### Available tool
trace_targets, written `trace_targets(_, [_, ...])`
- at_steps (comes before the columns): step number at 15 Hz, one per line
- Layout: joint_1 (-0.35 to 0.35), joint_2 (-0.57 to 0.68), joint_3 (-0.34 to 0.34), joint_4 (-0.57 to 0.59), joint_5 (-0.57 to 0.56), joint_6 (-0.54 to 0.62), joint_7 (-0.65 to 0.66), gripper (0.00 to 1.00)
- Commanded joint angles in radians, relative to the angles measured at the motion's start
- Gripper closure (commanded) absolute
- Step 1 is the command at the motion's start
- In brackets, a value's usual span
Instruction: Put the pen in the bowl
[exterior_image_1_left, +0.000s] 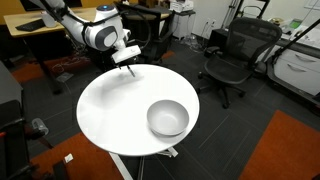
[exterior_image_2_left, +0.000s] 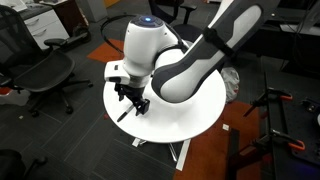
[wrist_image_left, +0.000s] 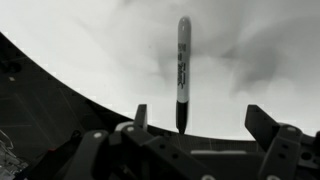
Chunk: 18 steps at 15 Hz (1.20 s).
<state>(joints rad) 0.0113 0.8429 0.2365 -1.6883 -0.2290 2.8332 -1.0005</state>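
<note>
It isn't time to close on the pen (exterior_image_1_left: 131, 71) (wrist_image_left: 183, 65) yet: there is a gap between my gripper's fingers and the table, so my gripper would miss the pen now and should first go lower.
The pen (wrist_image_left: 183, 65) is a thin marker with a dark cap and a pale barrel. It lies flat on the round white table (exterior_image_1_left: 110, 115), near the table's edge. In the wrist view my gripper (wrist_image_left: 200, 118) is open, with a finger on each side of the pen's near end and not touching it. In both exterior views the gripper (exterior_image_1_left: 128, 60) (exterior_image_2_left: 130, 100) hangs low over the table's edge. The light grey-white bowl (exterior_image_1_left: 168, 118) stands upright and empty on the opposite side of the table, apart from the gripper. In an exterior view the arm hides the bowl.
Black office chairs (exterior_image_1_left: 232, 55) (exterior_image_2_left: 45, 72) stand around the table. A wooden desk (exterior_image_1_left: 35, 30) is behind the arm. The floor is dark carpet with an orange patch (exterior_image_1_left: 290, 150). The table's edge falls off just under the gripper.
</note>
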Motion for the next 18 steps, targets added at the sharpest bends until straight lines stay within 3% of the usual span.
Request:
trace_targets(1, [-0.005,0.031,0.0,0.053,-0.008,-0.055,-0.015,0.0])
trace_targets(10, [-0.01,0.08,0.008,0.108,0.003,-0.109,-0.021,0.0])
trace_targets(12, [-0.01,0.087,0.009,0.116,0.003,-0.111,-0.022,0.26])
trace_targets(18, [-0.01,0.094,0.012,0.131,0.004,-0.121,-0.024,0.72])
